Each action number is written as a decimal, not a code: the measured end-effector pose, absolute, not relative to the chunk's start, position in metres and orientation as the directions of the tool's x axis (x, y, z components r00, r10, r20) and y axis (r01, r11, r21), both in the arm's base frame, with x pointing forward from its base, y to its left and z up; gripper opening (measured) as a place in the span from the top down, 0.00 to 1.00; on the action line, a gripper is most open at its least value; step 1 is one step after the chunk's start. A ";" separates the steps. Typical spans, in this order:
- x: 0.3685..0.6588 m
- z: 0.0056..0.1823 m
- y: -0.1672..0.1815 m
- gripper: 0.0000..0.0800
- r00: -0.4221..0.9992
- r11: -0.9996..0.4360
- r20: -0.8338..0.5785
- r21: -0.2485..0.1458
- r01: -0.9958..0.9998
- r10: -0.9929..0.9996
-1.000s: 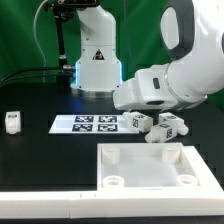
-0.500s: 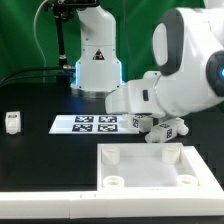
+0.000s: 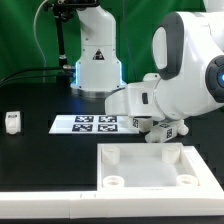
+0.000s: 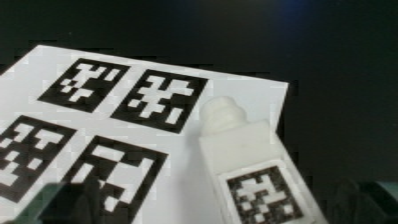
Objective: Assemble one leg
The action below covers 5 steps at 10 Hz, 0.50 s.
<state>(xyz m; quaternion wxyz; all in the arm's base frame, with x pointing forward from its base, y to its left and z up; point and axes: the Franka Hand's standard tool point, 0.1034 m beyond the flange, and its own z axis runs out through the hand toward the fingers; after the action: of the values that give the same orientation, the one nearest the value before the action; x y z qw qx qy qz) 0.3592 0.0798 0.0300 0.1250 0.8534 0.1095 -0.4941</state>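
Note:
My gripper picks up the white leg by its tagged body [image 4: 267,192] next, so its narrow end stays free to enter the panel's corner socket.
A white leg [image 4: 249,165] with a black-and-white tag on its side lies at the edge of the marker board [image 4: 125,110] in the wrist view. It lies between the two dark blurred fingertips [image 4: 63,205] of my gripper [image 4: 214,215], which is open and low over it. In the exterior view my gripper [image 3: 151,127] is mostly hidden under the big white arm. It sits among a cluster of tagged legs [image 3: 139,122] at the marker board's [image 3: 90,123] right end. One more leg [image 3: 12,121] stands alone at the exterior view's far left.
The large white square panel [image 3: 150,150] with raised rim and round corner sockets lies in front of the legs. A robot base [image 3: 97,60] stands at the back. The table is black, with a green curtain behind it.
The arm has come down and toward the exterior view's left over the cluster of legs, covering more of them. In the last half second it has barely moved.

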 end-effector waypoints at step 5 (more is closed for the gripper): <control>0.355 0.027 0.086 0.19 0.486 -0.942 -0.871 0.100 0.321 0.073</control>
<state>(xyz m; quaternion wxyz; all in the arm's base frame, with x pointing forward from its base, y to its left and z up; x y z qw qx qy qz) 0.3554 0.0859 0.0275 0.1254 0.8528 0.1155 -0.4936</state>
